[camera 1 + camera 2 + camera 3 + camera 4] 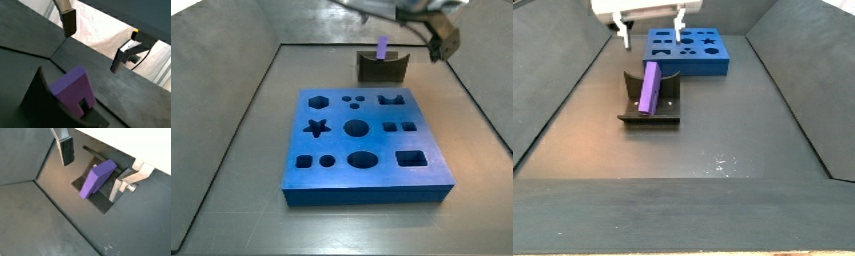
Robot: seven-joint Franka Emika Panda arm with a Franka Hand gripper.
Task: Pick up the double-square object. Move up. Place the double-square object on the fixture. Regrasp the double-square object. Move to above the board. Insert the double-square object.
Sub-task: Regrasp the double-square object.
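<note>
I will next grab the double-square object with my gripper by its end that stands out of the fixture, so that I can insert it into the board (688,52).
The double-square object (95,179) is a light-purple elongated block. It leans tilted in the dark fixture (647,112), with one end up, as a side view shows (382,47). A wrist view shows its notched end (73,91). My gripper (92,169) hangs open above the block and apart from it, one finger (67,150) on each side of it. Nothing is between the pads. In a side view the gripper (651,38) is above the fixture (381,68).
The board (358,150) with its dark shaped cut-outs lies flat on the grey floor beside the fixture. Sloping grey walls (553,110) bound the work area on both sides.
</note>
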